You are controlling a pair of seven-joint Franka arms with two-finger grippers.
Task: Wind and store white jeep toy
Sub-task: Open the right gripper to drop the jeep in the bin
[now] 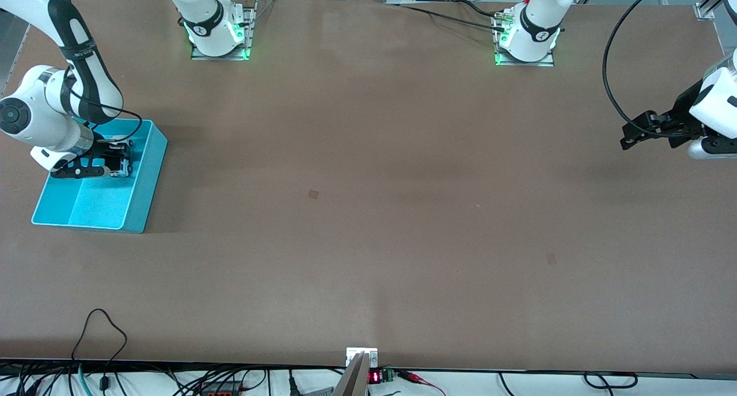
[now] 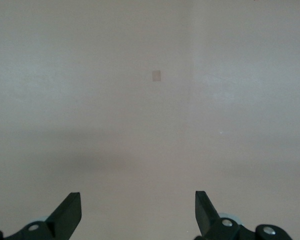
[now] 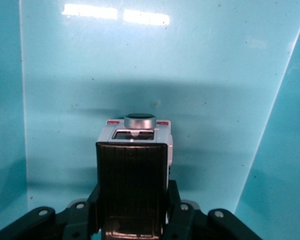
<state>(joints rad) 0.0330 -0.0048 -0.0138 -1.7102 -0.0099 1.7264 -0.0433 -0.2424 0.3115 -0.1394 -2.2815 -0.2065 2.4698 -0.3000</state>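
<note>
In the right wrist view the white jeep toy (image 3: 135, 134) hangs low over the cyan bin's bottom, so it is time to open my right gripper now.
The white jeep toy (image 3: 135, 134), boxy with a black roof panel and a round grey knob on its end, sits between the fingers of my right gripper (image 3: 133, 200), which is shut on its sides. The gripper (image 1: 118, 166) reaches down inside the cyan bin (image 1: 145, 180), in the part of it farther from the front camera, and the toy (image 1: 122, 167) shows there as a small dark and white shape. Whether the toy rests on the bin floor (image 3: 140, 60) I cannot tell. My left gripper (image 1: 627, 137) waits open over bare table at the left arm's end, with nothing between its fingers (image 2: 70, 210).
The bin stands at the right arm's end of the table. Two small tape marks (image 1: 312, 194) (image 1: 551, 259) lie on the brown table. Cables (image 1: 98, 338) trail along the edge nearest the front camera.
</note>
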